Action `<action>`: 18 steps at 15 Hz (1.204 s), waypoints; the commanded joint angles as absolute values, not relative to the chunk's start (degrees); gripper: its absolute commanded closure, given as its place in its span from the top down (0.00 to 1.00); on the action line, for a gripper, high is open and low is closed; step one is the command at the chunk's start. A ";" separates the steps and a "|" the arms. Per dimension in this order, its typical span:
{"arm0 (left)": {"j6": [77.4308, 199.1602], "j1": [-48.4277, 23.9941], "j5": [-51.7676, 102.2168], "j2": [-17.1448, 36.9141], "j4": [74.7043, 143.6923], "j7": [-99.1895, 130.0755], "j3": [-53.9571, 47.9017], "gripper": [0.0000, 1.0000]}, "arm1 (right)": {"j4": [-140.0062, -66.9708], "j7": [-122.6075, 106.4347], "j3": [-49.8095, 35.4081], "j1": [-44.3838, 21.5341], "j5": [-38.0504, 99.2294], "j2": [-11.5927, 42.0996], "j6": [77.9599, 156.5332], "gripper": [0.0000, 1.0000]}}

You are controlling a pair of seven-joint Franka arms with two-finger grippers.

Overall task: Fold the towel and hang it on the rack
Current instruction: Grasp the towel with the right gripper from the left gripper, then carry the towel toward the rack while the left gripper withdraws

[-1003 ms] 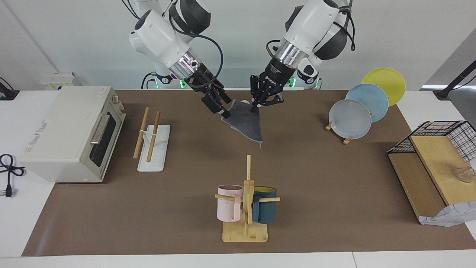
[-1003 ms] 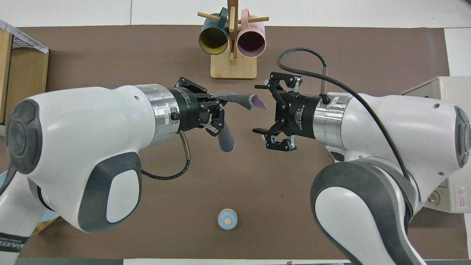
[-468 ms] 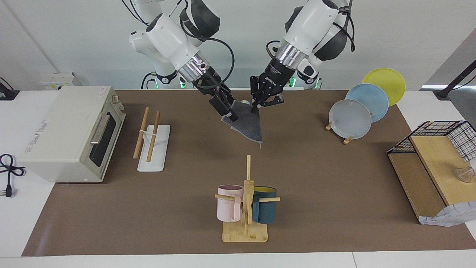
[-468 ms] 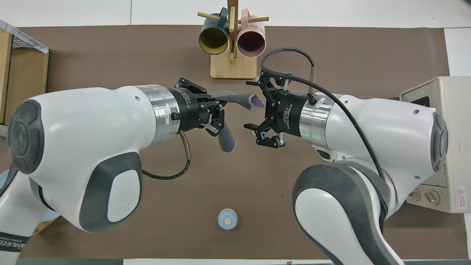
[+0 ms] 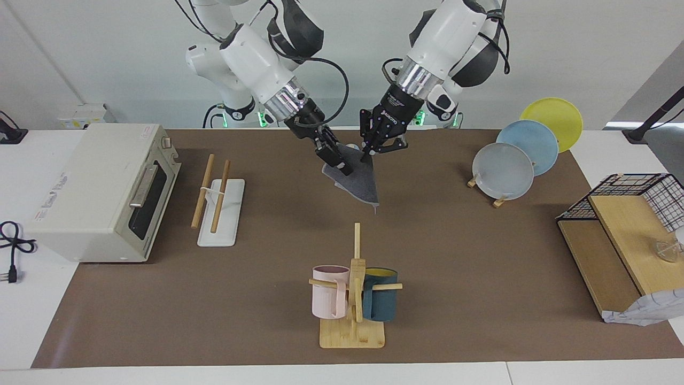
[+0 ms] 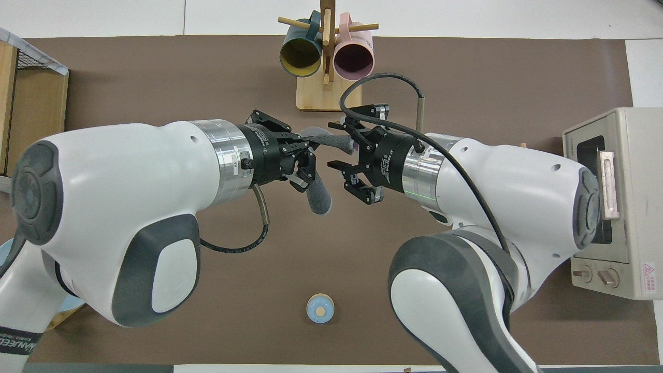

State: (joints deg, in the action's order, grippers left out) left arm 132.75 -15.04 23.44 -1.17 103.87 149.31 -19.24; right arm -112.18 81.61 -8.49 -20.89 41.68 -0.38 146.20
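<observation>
The towel has its free upper end (image 6: 348, 145) sticking out in the air, while the drooping point (image 6: 319, 199) hangs slack. My right gripper should grab the towel by that upper end next.
The towel (image 5: 359, 183) hangs in the air over the middle of the table, dark grey face showing, a point drooping toward the mat. My left gripper (image 5: 367, 151) is shut on its upper corner; in the overhead view it (image 6: 311, 150) pinches the grey cloth (image 6: 319, 196). My right gripper (image 5: 337, 160) is open at the towel's other upper edge; in the overhead view its jaws (image 6: 335, 147) stand apart on either side of the cloth edge. The rack (image 5: 215, 195), two wooden rods on a white base, stands beside the toaster oven.
A toaster oven (image 5: 101, 192) stands at the right arm's end. A mug tree (image 5: 352, 291) with a pink and a teal mug is farther from the robots than the towel. Plates on a stand (image 5: 505, 171) and a wire-topped wooden shelf (image 5: 625, 235) are at the left arm's end. A small blue round object (image 6: 320, 309) lies near the robots.
My right gripper has moved in toward the left gripper, and its open jaws are now at the towel's free upper edge. The left gripper and the towel have stayed put.
</observation>
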 commanded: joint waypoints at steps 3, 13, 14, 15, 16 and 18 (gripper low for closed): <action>133.59 -15.47 23.99 -3.43 106.43 149.94 -18.72 0.00 | -111.62 78.84 -8.53 -20.74 43.15 -0.18 145.72 0.00; 132.80 -14.34 20.48 -4.83 109.41 137.59 -18.46 1.00 | -112.14 64.43 -8.26 -20.13 42.19 -1.05 138.99 0.00; 131.50 -12.50 20.48 -5.44 110.03 133.46 -18.46 1.00 | -113.02 56.16 -8.17 -19.34 42.10 -1.84 136.43 0.00; 129.40 -10.91 20.48 -5.54 110.13 129.68 -18.37 1.00 | -114.16 50.42 -8.17 -18.12 42.10 -2.45 135.19 0.00; 127.46 -8.81 20.48 -5.62 110.13 124.24 -18.37 1.00 | -115.47 45.32 -8.17 -16.71 41.75 -3.07 134.57 0.00; 124.64 -4.68 20.48 -5.71 110.21 111.68 -18.37 1.00 | -117.24 38.09 -8.17 -14.51 40.09 -3.95 132.55 0.00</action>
State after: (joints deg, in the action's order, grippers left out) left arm 127.81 -8.49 20.80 -3.51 108.45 121.63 -18.31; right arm -113.96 45.85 -7.94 -17.03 41.27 -1.37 134.50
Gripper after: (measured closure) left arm 0.000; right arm 0.978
